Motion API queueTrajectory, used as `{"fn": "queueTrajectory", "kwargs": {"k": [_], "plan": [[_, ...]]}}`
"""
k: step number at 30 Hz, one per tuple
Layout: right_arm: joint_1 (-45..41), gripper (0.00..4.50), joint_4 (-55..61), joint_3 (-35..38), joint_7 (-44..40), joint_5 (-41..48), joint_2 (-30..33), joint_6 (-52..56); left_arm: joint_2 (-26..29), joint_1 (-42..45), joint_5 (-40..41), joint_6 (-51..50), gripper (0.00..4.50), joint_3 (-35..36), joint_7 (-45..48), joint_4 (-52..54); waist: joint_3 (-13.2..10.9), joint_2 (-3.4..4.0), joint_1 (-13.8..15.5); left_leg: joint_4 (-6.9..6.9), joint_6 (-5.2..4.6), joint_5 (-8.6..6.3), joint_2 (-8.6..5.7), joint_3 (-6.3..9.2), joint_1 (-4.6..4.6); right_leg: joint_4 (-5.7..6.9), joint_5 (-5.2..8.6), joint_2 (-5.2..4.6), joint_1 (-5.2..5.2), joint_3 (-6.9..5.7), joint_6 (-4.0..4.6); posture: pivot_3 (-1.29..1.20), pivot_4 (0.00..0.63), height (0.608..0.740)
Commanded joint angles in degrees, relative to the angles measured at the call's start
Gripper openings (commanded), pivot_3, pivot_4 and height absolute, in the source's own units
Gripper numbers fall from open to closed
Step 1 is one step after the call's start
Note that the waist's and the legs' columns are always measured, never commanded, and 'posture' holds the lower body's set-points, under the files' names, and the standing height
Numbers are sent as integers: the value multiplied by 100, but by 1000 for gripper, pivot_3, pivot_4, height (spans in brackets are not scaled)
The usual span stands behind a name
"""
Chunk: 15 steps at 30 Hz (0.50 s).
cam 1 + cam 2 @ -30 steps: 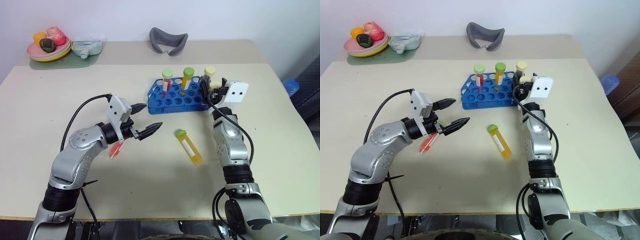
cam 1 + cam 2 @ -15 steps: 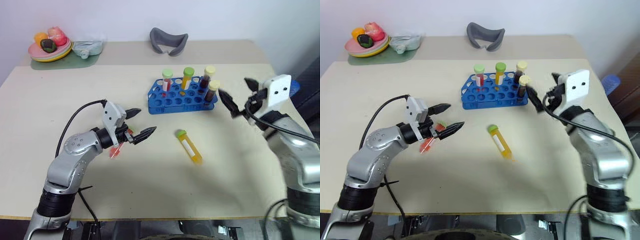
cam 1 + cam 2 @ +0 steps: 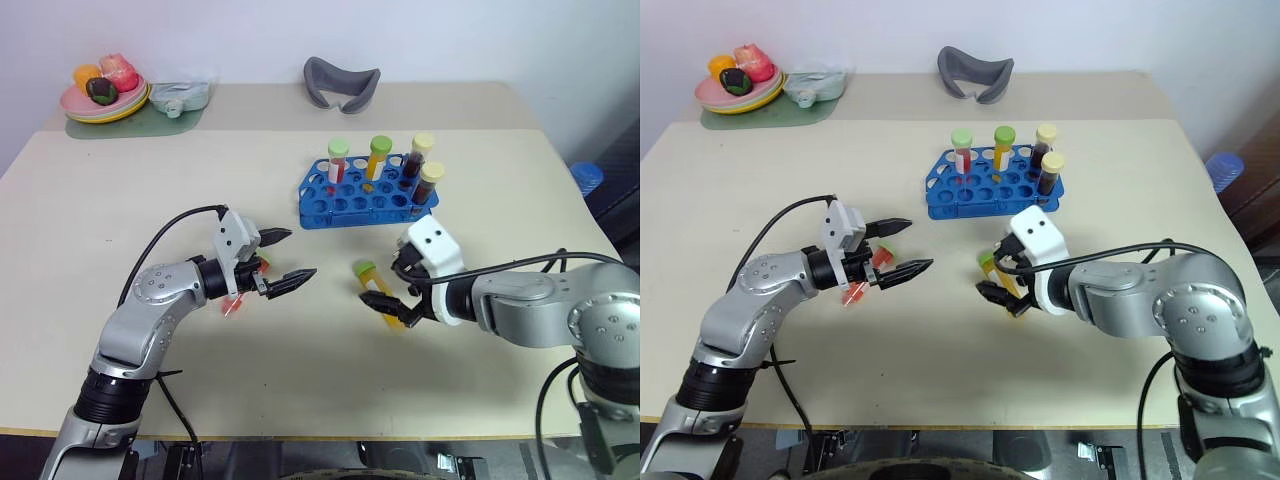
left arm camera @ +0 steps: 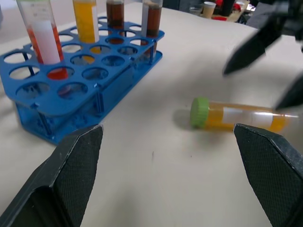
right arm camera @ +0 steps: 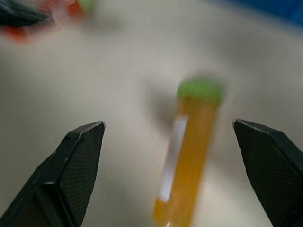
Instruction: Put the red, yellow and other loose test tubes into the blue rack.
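My right gripper needs to grab the yellow test tube next by its end with the cap (image 3: 367, 273), so that it can stand the tube upright in the blue rack (image 3: 366, 203).
The blue rack (image 3: 366, 203) stands mid-table with several capped tubes upright in it: red, yellow and two dark-brown. A loose yellow test tube (image 3: 380, 294) with a green cap and white label lies flat in front of the rack. My right gripper (image 3: 390, 288) is open, its fingers on either side of that tube (image 5: 189, 151), not closed on it. A red test tube (image 3: 232, 301) lies on the table under my left wrist. My left gripper (image 3: 301, 254) is open and empty, its fingers pointing right past the red tube.
At the back left a plate (image 3: 92, 107) of toy food rests on a green mat next to a pale dish (image 3: 178, 97). A grey curved object (image 3: 341, 80) lies at the back middle. The table's right edge is near a blue object (image 3: 585, 176).
My right arm has swung back from the rack's right end, leaving a dark-brown tube standing there, and come down over the lying yellow tube. The left gripper has sunk slightly.
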<state>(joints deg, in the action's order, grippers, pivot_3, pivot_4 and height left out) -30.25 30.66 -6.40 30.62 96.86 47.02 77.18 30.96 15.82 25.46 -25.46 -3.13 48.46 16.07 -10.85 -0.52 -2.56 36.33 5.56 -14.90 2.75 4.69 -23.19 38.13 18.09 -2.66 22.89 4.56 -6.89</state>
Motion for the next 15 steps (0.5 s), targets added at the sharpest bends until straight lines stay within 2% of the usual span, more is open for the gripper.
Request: {"fn": "queueTrajectory", "kwargs": {"k": [1,7,15], "plan": [[-645,4425,-370,-994,1512,1497,480,-762,7,-11,37,25,4500,-8,22,227,0,-1,-10,1,0,0,-1,0,-4,1,0,0,4,-1,0,0,150,740],[-1269,4425,-1197,-1907,2096,1614,447,-991,-11,-44,29,4,4500,-48,-26,298,1,-1,-3,1,-2,-1,1,3,-6,2,0,7,6,-1,0,0,150,740],[-1892,4425,-2277,-2322,2582,1614,-20,-713,-74,-230,9,89,4500,-31,-95,378,1,0,0,1,-2,-1,2,3,-16,9,0,8,23,0,1,0,150,740]]}}
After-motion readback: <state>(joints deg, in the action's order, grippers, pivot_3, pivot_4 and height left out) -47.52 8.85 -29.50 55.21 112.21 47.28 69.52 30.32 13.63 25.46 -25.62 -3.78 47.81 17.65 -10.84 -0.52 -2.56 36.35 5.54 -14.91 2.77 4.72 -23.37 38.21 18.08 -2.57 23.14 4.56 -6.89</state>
